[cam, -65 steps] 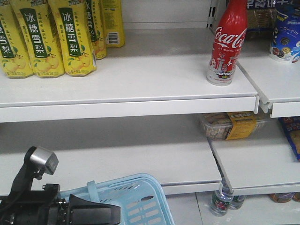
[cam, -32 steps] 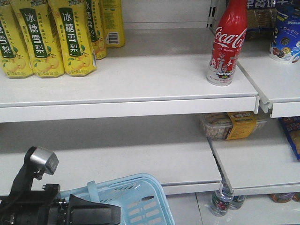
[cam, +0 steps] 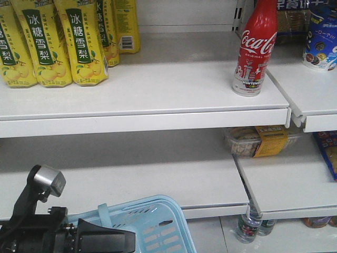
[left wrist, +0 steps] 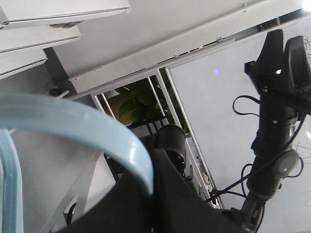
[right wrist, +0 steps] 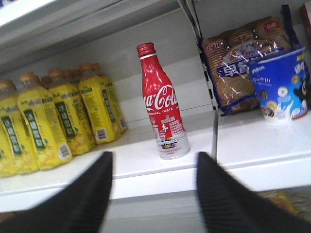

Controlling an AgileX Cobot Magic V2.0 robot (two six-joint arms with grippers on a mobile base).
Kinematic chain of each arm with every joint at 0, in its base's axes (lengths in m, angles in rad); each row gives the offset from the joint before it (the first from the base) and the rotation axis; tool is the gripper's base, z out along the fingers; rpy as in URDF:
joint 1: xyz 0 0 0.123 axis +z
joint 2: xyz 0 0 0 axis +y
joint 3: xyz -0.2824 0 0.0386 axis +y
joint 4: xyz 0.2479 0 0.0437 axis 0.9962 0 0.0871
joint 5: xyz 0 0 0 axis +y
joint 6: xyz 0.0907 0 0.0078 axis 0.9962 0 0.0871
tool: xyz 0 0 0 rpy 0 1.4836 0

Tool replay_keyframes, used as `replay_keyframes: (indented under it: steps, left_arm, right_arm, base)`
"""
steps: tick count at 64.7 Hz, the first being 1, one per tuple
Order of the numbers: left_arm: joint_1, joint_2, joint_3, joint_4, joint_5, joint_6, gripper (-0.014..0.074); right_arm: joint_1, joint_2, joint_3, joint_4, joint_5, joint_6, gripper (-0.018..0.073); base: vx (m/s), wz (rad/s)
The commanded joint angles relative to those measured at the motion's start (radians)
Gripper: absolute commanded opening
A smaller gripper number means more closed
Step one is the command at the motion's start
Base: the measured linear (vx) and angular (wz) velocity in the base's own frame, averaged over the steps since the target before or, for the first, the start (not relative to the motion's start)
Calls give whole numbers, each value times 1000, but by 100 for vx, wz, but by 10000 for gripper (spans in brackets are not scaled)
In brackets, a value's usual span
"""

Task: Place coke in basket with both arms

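I should next grab the red bottle by its body below the cap (cam: 253, 52) with my right gripper. Then I can put the coke in the basket (cam: 152, 226).
The coke (cam: 255, 47) is a red bottle with white script, upright at the right end of the upper shelf (cam: 158, 118). In the right wrist view the coke (right wrist: 163, 111) stands ahead of and above my right gripper (right wrist: 154, 158), which is open and empty, fingers spread wide below the shelf edge. The pale blue basket (cam: 152, 226) hangs at the bottom of the front view. My left gripper (cam: 129, 240) is shut on the basket's handle (left wrist: 73, 124), which runs down between its black jaws. The right arm (left wrist: 277, 121) shows in the left wrist view.
Yellow-labelled bottles (cam: 52, 42) fill the left of the upper shelf. A blue cup (cam: 321, 42) and biscuit packs (right wrist: 233, 63) sit on the adjoining shelf to the right. A clear food box (cam: 258, 141) lies on the lower shelf, with small bottles (cam: 247, 226) beneath.
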Motion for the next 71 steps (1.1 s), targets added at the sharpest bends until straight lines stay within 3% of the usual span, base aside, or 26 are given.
replay_keyframes:
  steps: [1, 9, 20, 44, 56, 71]
  left_arm:
    - [-6, -22, -22, -73, -219, 6, -7]
    - [-6, -22, -22, -73, -219, 6, -7]
    - [-6, -22, -22, -73, -219, 6, -7]
    - [-6, -22, -22, -73, -219, 6, -7]
    - [-6, -22, -22, -73, -219, 6, -7]
    - [-6, -22, -22, -73, -219, 6, -7]
  right_arm:
    - [0, 80, -60, 8, -60, -90, 589]
    - [1, 192, -107, 9, -70, -193, 725]
    - [1, 383, -235, 71, -39, -387, 720]
    - [1, 770, -501, 539, -15, -955, 666]
    - [1, 948, -617, 732, -15, -1129, 662]
    - [2, 1151, -773, 870, -13, -1258, 654]
  base:
    - [0, 0]
    - [0, 0]
    - [0, 0]
    - [0, 0]
    - [0, 0]
    - [0, 0]
